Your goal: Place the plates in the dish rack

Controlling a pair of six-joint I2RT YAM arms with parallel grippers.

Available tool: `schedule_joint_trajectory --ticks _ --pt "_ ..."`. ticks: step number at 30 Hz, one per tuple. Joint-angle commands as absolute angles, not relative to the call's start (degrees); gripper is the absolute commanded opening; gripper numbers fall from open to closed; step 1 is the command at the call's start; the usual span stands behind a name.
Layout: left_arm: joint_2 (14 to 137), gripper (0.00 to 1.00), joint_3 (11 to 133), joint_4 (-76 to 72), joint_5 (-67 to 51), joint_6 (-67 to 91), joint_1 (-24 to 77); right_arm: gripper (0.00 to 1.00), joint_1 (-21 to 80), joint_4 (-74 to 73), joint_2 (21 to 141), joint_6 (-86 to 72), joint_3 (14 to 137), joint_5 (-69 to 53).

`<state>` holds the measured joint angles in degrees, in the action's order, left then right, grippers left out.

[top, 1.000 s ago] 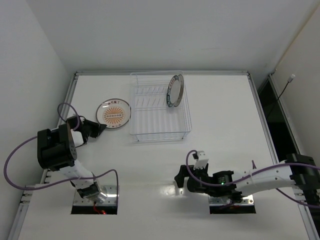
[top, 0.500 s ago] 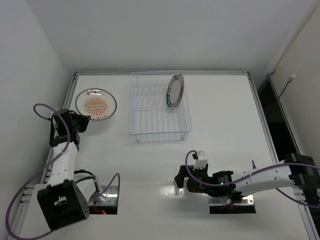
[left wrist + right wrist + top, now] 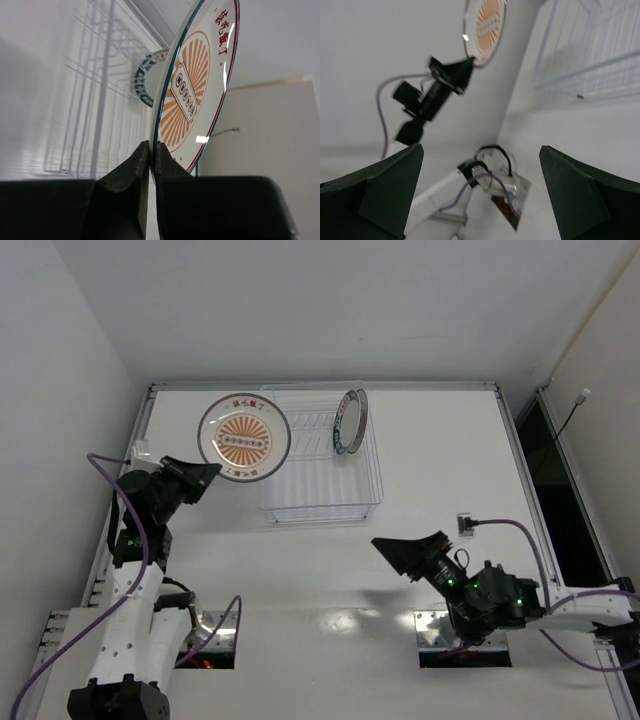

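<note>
I will grab the orange sunburst plate's rim with my right gripper next, opposite my left gripper. Then the plate can go upright into the dish rack.
My left gripper is shut on the lower rim of the orange sunburst plate and holds it in the air, tilted up, just left of the dish rack. In the left wrist view the fingers pinch the plate edge-on, with the rack behind it. The blue-rimmed plate stands upright in the rack's far right part and also shows in the left wrist view. My right gripper is open and empty, raised over the near right of the table.
The table has a raised metal border and white walls behind and to the left. A dark gap runs along the right side. Each arm's base plate with purple cables sits at the near edge.
My left arm has swung the orange plate from the far left of the table up and right, to the rack's left end. My right arm has lifted off the table and turned upward.
</note>
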<state>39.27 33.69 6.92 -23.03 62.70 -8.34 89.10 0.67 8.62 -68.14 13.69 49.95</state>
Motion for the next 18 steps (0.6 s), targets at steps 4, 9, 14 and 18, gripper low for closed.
schedule_joint_trajectory --ticks 4,9,14,18 --pt "37.8 0.00 32.4 -12.0 -30.8 70.0 -1.7 1.00 88.7 0.0 4.9 -56.2 19.1 57.7" --pt "35.0 0.00 33.0 -14.0 -21.6 72.2 8.3 1.00 88.7 1.3 4.9 -54.7 19.6 61.3" --pt "36.6 0.00 33.7 -13.5 -19.3 71.0 15.3 1.00 88.7 4.1 10.5 -54.7 21.2 57.5" --pt "37.3 0.00 34.4 -12.8 -17.4 69.6 17.7 1.00 86.3 2.6 19.3 -57.0 25.7 54.5"
